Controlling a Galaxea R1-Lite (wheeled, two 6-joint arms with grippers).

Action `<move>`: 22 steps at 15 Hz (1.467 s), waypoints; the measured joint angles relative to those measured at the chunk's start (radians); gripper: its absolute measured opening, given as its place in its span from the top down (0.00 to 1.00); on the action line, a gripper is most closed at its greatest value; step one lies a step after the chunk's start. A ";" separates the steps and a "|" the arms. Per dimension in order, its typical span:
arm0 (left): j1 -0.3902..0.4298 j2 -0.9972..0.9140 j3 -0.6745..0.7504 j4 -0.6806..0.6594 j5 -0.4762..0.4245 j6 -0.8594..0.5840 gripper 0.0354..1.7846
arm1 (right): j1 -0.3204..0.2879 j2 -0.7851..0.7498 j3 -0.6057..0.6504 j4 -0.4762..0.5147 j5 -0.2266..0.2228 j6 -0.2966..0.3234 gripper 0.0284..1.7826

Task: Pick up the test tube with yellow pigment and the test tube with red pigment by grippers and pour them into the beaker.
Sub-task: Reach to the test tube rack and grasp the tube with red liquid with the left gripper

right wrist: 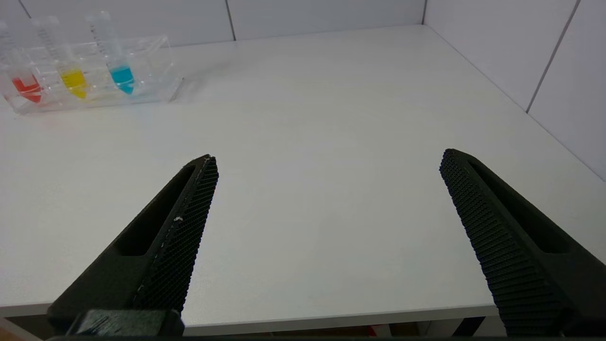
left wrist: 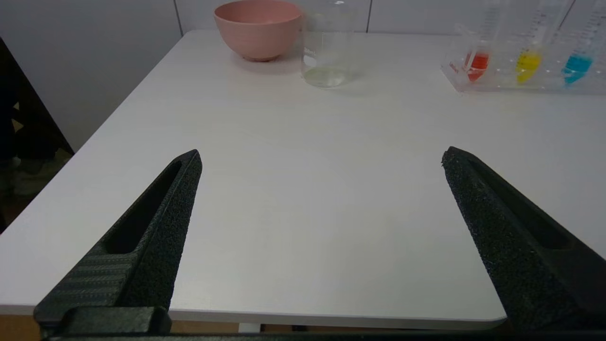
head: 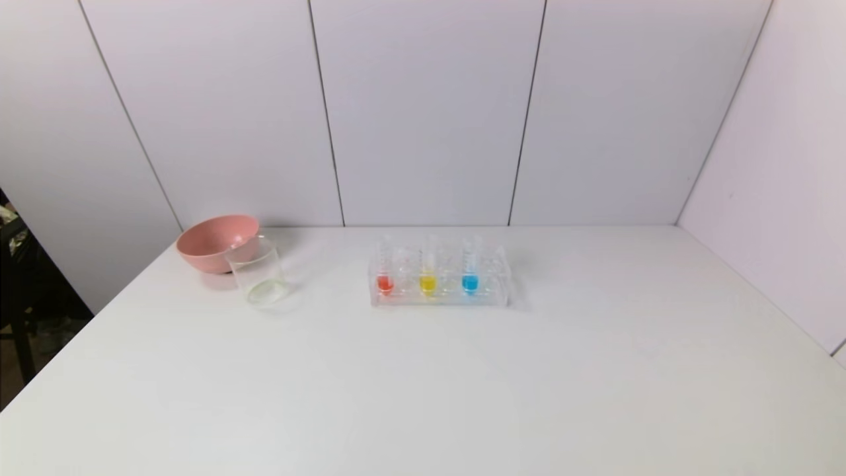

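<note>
The clear rack [head: 439,297] is around the lower half of the red test tube. The tube has to pour, so my left gripper should next grab it just under its open rim [head: 386,250].
A clear rack [head: 439,297] in the middle of the white table holds three upright tubes. The test tube with red pigment [head: 384,271] stands at its left end and the test tube with yellow pigment [head: 428,271] next to it. Left of the rack stands the clear beaker [head: 258,271], a thin pale film on its bottom. Neither arm shows in the head view. My left gripper [left wrist: 322,158] hangs open over the table's near edge, far from the beaker [left wrist: 328,52], nothing between its fingers. My right gripper [right wrist: 326,161] is open and empty too, well short of the yellow tube [right wrist: 66,61] and red tube [right wrist: 21,71].
A tube of blue liquid [head: 470,268] stands right of the yellow one in the rack. A pink bowl [head: 217,242] sits just behind the beaker, almost touching it. White wall panels close the back and right sides. The table's left edge drops off beside the bowl.
</note>
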 joint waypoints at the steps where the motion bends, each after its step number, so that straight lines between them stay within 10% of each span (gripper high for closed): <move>1: 0.000 0.006 -0.032 0.007 -0.003 0.001 0.01 | 0.000 0.000 0.000 0.000 0.000 0.000 0.04; 8: -0.041 0.262 -0.209 -0.041 -0.031 -0.023 0.01 | 0.000 0.000 0.000 0.000 0.000 0.000 0.04; 16: -0.095 0.930 -0.283 -0.479 -0.150 -0.026 0.01 | 0.000 0.000 0.000 0.000 0.000 0.000 0.04; 22: -0.319 1.267 -0.422 -0.541 -0.137 -0.027 0.01 | 0.000 0.000 0.000 0.000 0.000 0.000 0.04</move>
